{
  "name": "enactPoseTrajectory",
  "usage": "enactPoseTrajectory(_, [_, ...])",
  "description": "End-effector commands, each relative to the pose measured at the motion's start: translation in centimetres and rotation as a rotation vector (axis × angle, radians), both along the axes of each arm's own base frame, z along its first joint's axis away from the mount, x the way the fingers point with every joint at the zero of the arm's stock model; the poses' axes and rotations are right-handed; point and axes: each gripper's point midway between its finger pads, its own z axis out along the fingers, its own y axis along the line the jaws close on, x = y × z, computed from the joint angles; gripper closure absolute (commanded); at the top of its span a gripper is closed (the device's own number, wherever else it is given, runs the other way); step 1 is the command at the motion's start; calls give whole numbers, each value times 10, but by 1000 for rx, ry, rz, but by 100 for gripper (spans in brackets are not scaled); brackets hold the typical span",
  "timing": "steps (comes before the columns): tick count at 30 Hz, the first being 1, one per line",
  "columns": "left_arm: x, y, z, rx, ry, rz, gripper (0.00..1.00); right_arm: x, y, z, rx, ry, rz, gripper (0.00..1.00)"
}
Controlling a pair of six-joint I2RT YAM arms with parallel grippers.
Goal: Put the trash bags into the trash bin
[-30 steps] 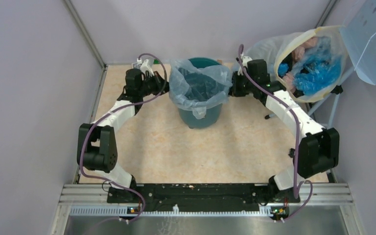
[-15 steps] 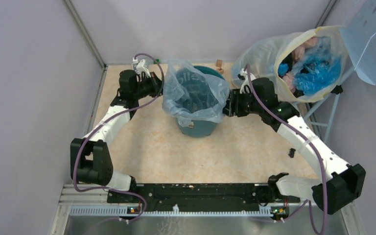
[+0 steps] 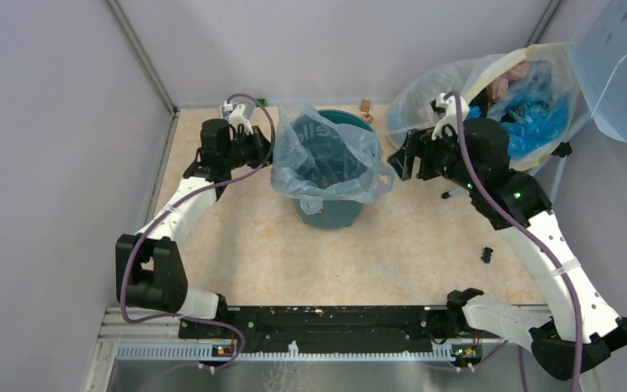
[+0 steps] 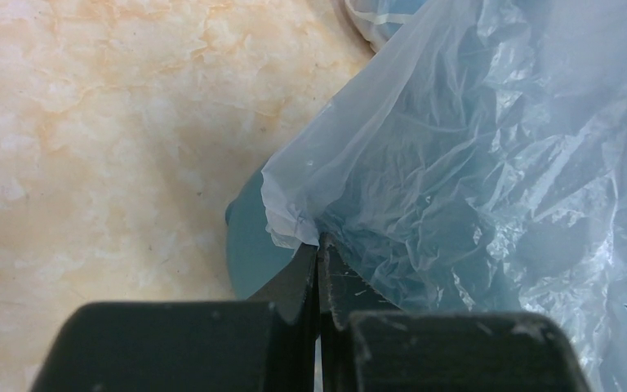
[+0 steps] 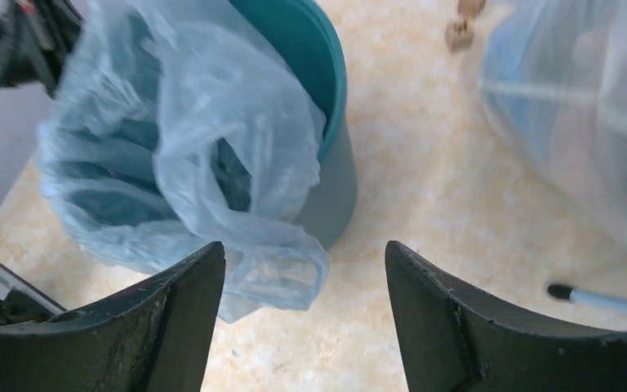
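Observation:
The trash bag's opening needs to stay free to fit the trash bin [image 3: 332,214]. My right gripper should take hold of the trash bag by its loose rim flap [image 3: 384,179] next.
The teal trash bin [image 3: 332,214] stands at the back middle of the table. A pale blue trash bag [image 3: 326,159] is draped into it, its rim hanging over the bin's sides. My left gripper [image 3: 268,151] is shut on the bag's left rim; in the left wrist view the black fingertips [image 4: 318,249] pinch a bunched fold of the trash bag [image 4: 473,155] beside the trash bin [image 4: 249,245]. My right gripper [image 3: 404,155] hangs open just right of the bag, holding nothing. In the right wrist view its gripper [image 5: 304,249] stands above a loose flap of the trash bag [image 5: 204,155] and the trash bin [image 5: 331,139].
A big cloudy-white sack [image 3: 498,102] with blue and pink contents hangs at the back right on a stand. Small wooden blocks [image 3: 365,106] lie behind the bin. A small black piece [image 3: 486,255] lies on the table at right. Walls close the left and back.
My right gripper has let go of the bag's right rim, opened wide and pulled away to the right and up. The bag's right side now hangs loose. The left gripper keeps its hold.

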Motion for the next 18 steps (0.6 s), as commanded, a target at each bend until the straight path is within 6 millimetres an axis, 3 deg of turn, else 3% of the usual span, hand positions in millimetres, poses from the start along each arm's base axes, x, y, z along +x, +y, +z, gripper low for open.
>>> enactPoseTrajectory(1, [3, -1, 35, 5, -107, -5, 100, -7, 12, 47, -19, -113, 134, 28])
enactPoseTrajectory(5, [3, -1, 37, 3, -111, -5, 100, -12, 43, 72, -23, -158, 292, 26])
enactPoseTrajectory(10, [4, 0, 39, 7, -119, 1, 100, 2, 80, 63, -289, -196, 296, 25])
enactPoseTrajectory(18, [7, 2, 40, 17, -128, 11, 100, 34, 84, 31, -683, -228, 141, 23])
